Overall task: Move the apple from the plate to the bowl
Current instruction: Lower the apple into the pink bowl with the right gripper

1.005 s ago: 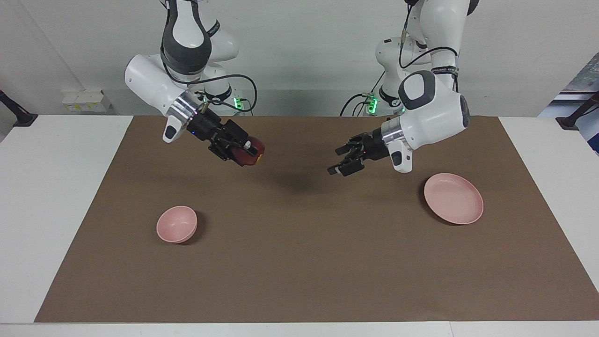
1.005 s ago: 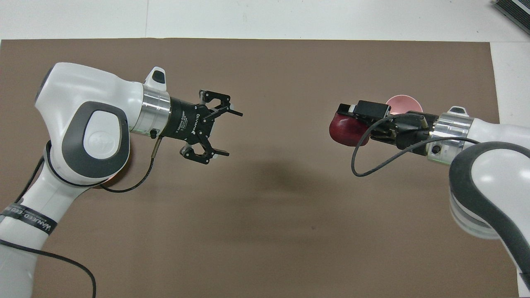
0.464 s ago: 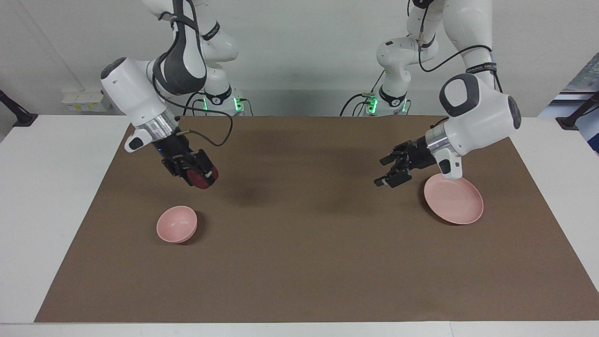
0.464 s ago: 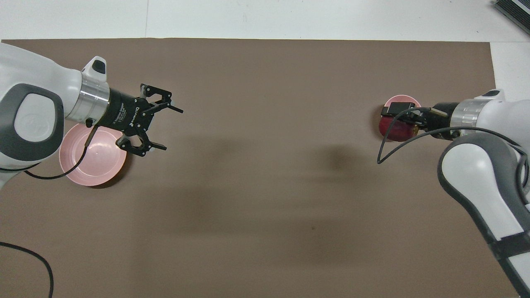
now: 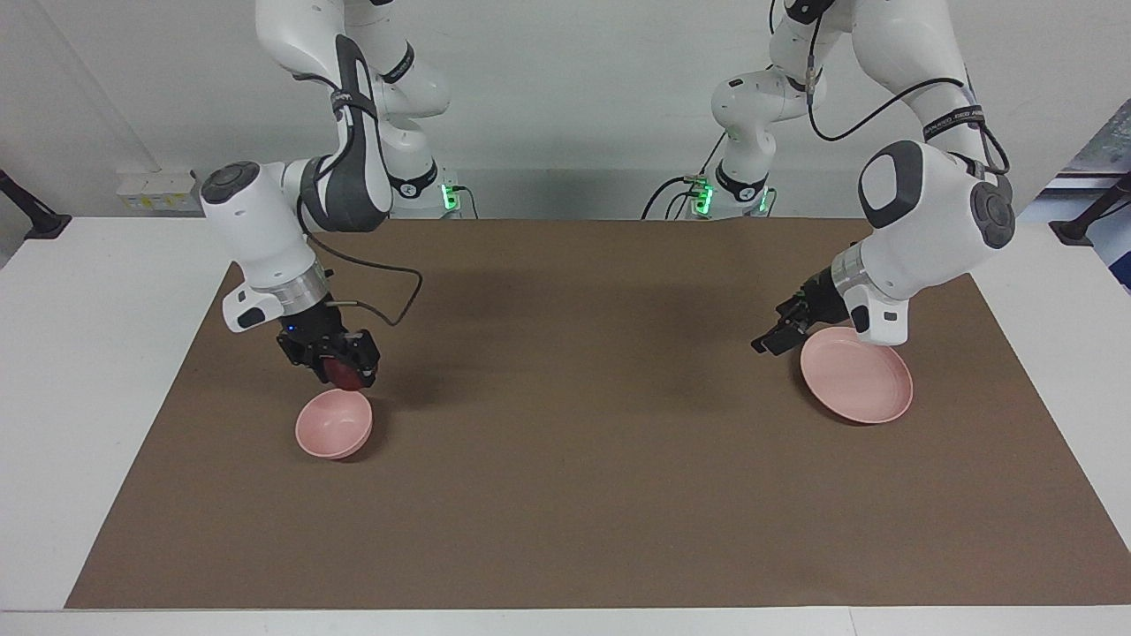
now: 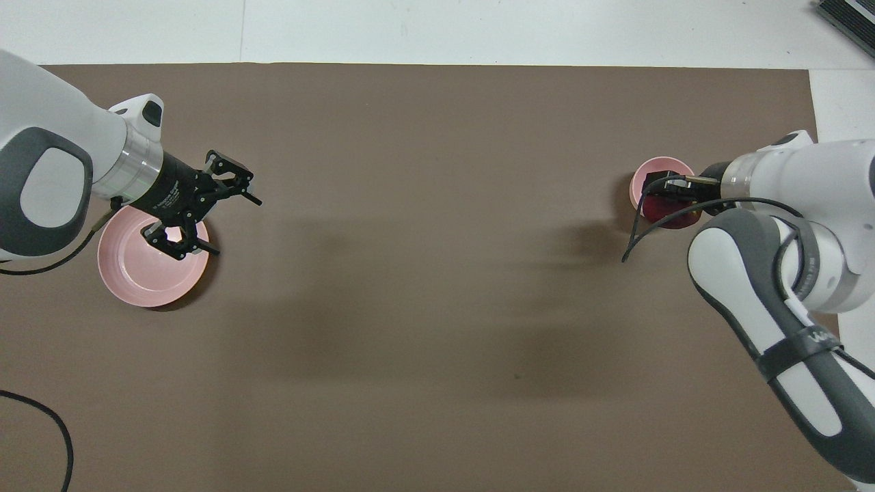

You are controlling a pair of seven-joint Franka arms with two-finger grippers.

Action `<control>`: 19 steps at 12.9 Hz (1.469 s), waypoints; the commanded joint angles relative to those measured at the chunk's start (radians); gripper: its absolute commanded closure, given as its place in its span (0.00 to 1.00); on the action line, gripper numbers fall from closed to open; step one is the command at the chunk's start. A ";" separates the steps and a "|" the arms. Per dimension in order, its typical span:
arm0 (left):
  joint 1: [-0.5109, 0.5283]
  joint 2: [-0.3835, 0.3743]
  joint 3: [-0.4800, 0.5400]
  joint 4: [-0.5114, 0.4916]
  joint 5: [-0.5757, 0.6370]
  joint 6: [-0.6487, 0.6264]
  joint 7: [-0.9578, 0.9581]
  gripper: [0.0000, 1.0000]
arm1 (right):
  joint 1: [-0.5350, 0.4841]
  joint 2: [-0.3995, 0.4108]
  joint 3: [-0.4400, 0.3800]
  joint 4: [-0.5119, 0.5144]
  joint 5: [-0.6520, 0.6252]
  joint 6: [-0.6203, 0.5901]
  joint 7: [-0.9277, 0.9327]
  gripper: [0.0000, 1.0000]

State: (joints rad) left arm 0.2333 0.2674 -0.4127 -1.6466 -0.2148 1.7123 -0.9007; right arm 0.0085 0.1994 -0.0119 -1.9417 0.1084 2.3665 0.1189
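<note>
The dark-red apple (image 5: 349,378) in my right gripper hangs out past the near rim of the pink bowl, so it is too early to release it. The apple should move about 6 cm outward, over the bowl, and about 5 cm down first.
My right gripper (image 5: 343,364) is shut on the small dark-red apple (image 5: 349,378) and holds it just above the rim of the small deep pink bowl (image 5: 333,426), on the side nearer to the robots. In the overhead view the right gripper (image 6: 668,197) and the apple (image 6: 673,216) cover part of the bowl (image 6: 649,173). The flat pink plate (image 5: 861,380) lies bare toward the left arm's end of the table. My left gripper (image 5: 770,338) is open and empty, up over the plate's edge; it also shows in the overhead view (image 6: 236,227) over the plate (image 6: 143,280).
A brown mat (image 5: 565,459) covers most of the white table (image 5: 97,371) and carries the bowl and the plate. A black cable (image 6: 41,417) loops over the mat near the left arm's base.
My right gripper has carried the apple down and toward the right arm's end of the table, to just over the bowl's near rim, with the apple still partly outside the bowl. My left gripper has drawn back, open, to over the plate.
</note>
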 commanded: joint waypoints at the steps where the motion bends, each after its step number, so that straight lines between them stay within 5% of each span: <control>1: 0.015 0.010 -0.005 0.030 0.136 -0.150 0.063 0.00 | -0.011 0.075 0.006 0.095 -0.126 -0.003 0.047 1.00; 7: 0.072 0.030 -0.003 0.068 0.173 -0.152 0.265 0.00 | -0.018 0.182 0.003 0.147 -0.200 0.002 0.050 1.00; 11: 0.121 0.030 -0.003 0.065 0.172 -0.030 0.491 0.00 | -0.021 0.209 -0.010 0.181 -0.210 0.005 0.048 1.00; 12: 0.123 0.027 -0.003 0.060 0.178 -0.011 0.529 0.00 | -0.024 0.209 -0.010 0.181 -0.210 0.005 0.048 0.70; 13: 0.129 0.018 -0.003 0.057 0.181 -0.002 0.593 0.00 | -0.028 0.207 -0.008 0.179 -0.210 0.005 0.050 0.18; 15: 0.147 -0.003 0.002 0.053 0.202 -0.016 0.681 0.00 | -0.030 0.207 -0.008 0.173 -0.208 0.002 0.050 0.06; 19: 0.140 -0.147 0.000 -0.022 0.264 -0.037 0.712 0.00 | -0.027 0.207 -0.007 0.173 -0.207 -0.004 0.053 0.02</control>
State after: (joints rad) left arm 0.3693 0.2224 -0.4087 -1.6035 0.0236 1.6924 -0.2133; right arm -0.0087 0.3996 -0.0295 -1.7793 -0.0705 2.3667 0.1457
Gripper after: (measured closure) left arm 0.000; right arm 0.031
